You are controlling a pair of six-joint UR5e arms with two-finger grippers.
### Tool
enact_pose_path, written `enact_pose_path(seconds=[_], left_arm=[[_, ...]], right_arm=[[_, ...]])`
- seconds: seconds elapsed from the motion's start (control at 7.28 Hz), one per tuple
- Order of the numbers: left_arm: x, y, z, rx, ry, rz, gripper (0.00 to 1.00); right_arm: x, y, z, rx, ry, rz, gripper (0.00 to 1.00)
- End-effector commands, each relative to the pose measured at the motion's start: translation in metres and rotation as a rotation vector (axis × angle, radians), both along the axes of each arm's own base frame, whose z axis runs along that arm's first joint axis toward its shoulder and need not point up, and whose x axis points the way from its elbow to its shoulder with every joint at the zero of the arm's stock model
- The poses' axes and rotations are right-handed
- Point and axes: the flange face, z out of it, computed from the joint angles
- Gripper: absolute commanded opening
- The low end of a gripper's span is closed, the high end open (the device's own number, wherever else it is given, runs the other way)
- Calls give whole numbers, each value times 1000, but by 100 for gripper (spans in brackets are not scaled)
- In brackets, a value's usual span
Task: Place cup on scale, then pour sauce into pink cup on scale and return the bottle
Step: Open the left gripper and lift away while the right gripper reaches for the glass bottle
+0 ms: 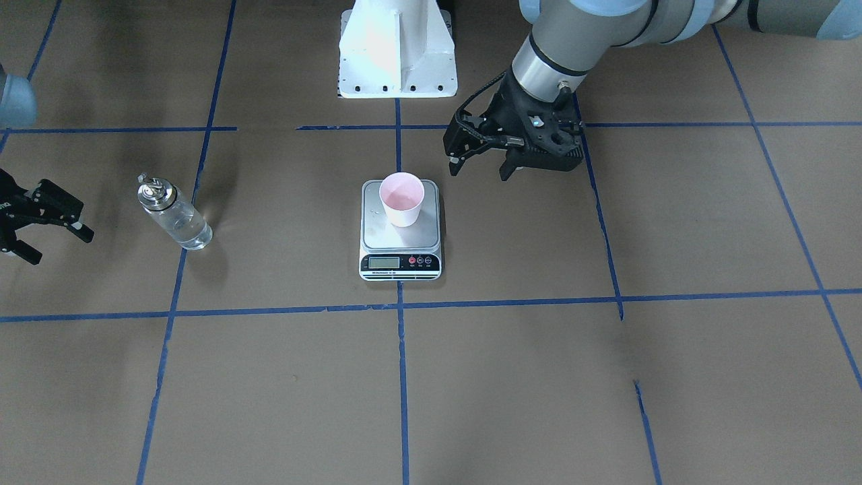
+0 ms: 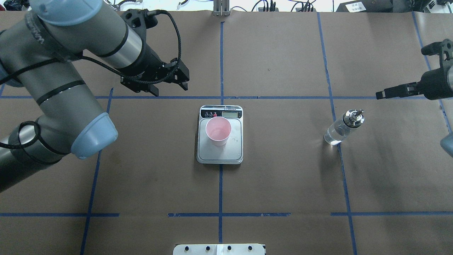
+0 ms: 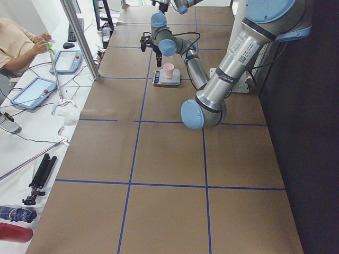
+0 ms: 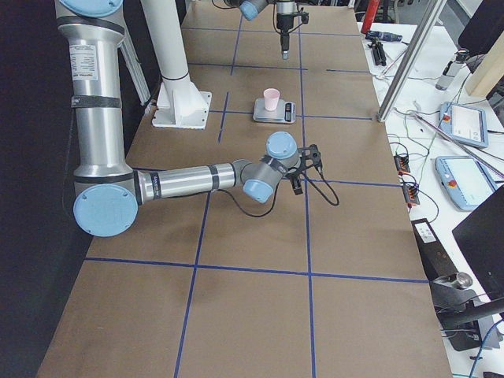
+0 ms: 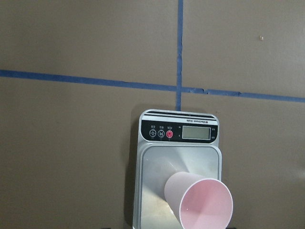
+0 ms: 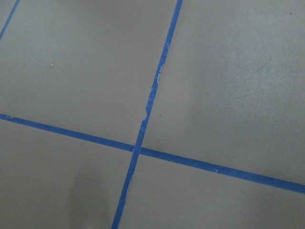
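The bottle is tall with a metal spout on top [image 1: 151, 186]. My right gripper grabs the bottle around the middle of its glass body [image 1: 181, 219] next, to pour.
The pink cup [image 1: 402, 199] stands upright on the silver plate of the scale [image 1: 401, 237] at the table's middle; both also show in the overhead view, the cup [image 2: 218, 131] and the scale [image 2: 220, 154]. The left wrist view shows the cup [image 5: 200, 200] on the scale [image 5: 159, 162] from above. The bottle [image 1: 174, 214] stands upright on the paper, apart from both grippers, with clear liquid in it; overhead it [image 2: 342, 127] is to the right. My left gripper [image 1: 479, 170] is open and empty, beside the scale. My right gripper [image 1: 59, 244] is open and empty, beside the bottle.
The white robot base plate [image 1: 397, 60] is behind the scale. Blue tape lines [image 1: 402, 377] grid the brown paper. An operator [image 3: 16, 45] sits at a side table with tablets beyond the table's long edge.
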Motion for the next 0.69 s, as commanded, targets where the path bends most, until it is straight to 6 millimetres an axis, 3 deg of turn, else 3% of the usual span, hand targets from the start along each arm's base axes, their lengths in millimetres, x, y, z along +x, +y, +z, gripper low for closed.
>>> enact_pose_path(seconds=[0.0, 0.14, 0.27, 0.55], left_arm=[[-20, -14, 0, 5, 3, -41, 84], [-21, -16, -3, 15, 1, -54, 84], [-23, -19, 2, 18, -12, -72, 84], [-23, -25, 9, 34, -38, -99, 84]], right_arm=[[-6, 56, 25, 87, -18, 49, 100], [-30, 70, 23, 131, -13, 45, 100], [-57, 87, 9, 180, -9, 42, 100], [-98, 143, -16, 258, 6, 35, 100]])
